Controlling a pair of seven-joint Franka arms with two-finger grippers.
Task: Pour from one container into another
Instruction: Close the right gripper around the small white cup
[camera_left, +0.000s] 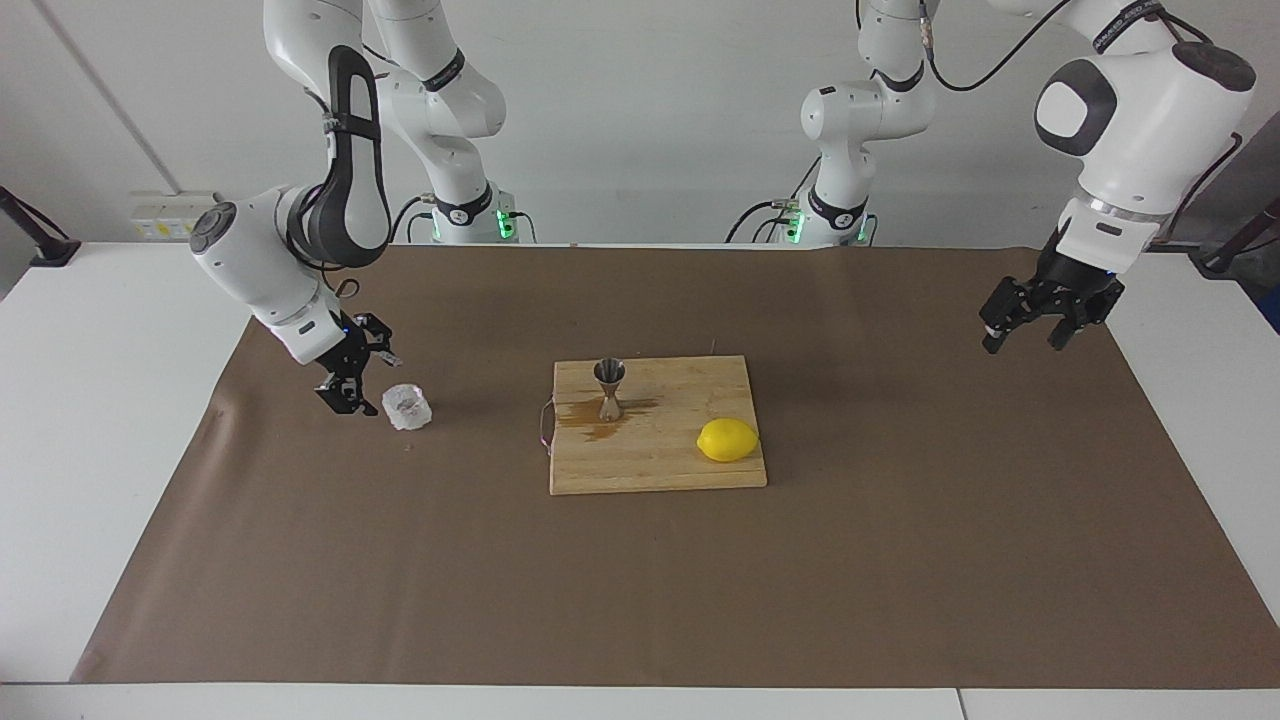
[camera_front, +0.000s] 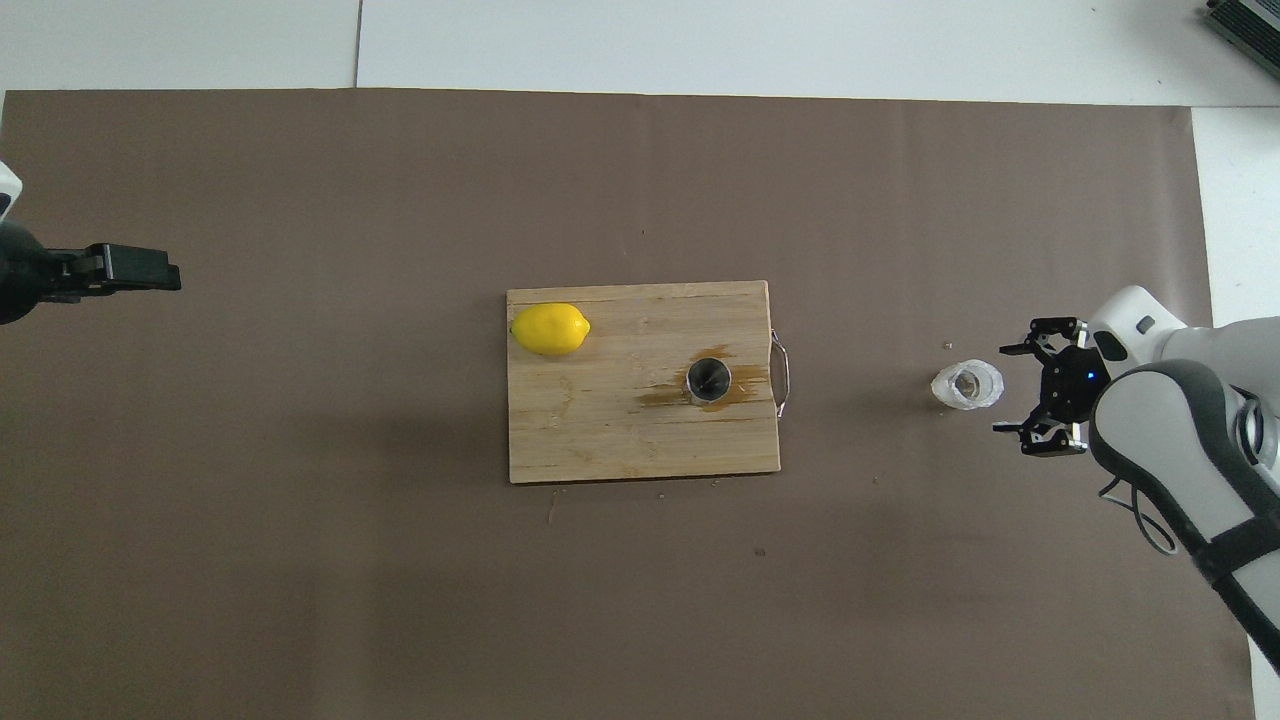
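The clear tumbler still has brown mat showing between it and my right gripper's fingers, so my right gripper would miss if it closed now. It should move down about 5 cm first, then close on the tumbler.
The clear crinkly tumbler (camera_left: 407, 406) (camera_front: 967, 386) stands on the brown mat toward the right arm's end of the table. My right gripper (camera_left: 362, 382) (camera_front: 1004, 390) hangs low just beside it, open, fingertips still a little short of the tumbler with nothing held. The steel jigger (camera_left: 609, 388) (camera_front: 709, 380) stands upright on the wooden cutting board (camera_left: 660, 462) (camera_front: 600, 430) in a brown wet stain. My left gripper (camera_left: 1022, 344) (camera_front: 150, 272) is open and empty, raised over the mat at the left arm's end.
A yellow lemon (camera_left: 727, 440) (camera_front: 549, 329) lies on the board's corner toward the left arm's end. A wire handle (camera_front: 782, 374) sticks out of the board's edge facing the tumbler. The brown mat (camera_left: 640, 600) covers most of the white table.
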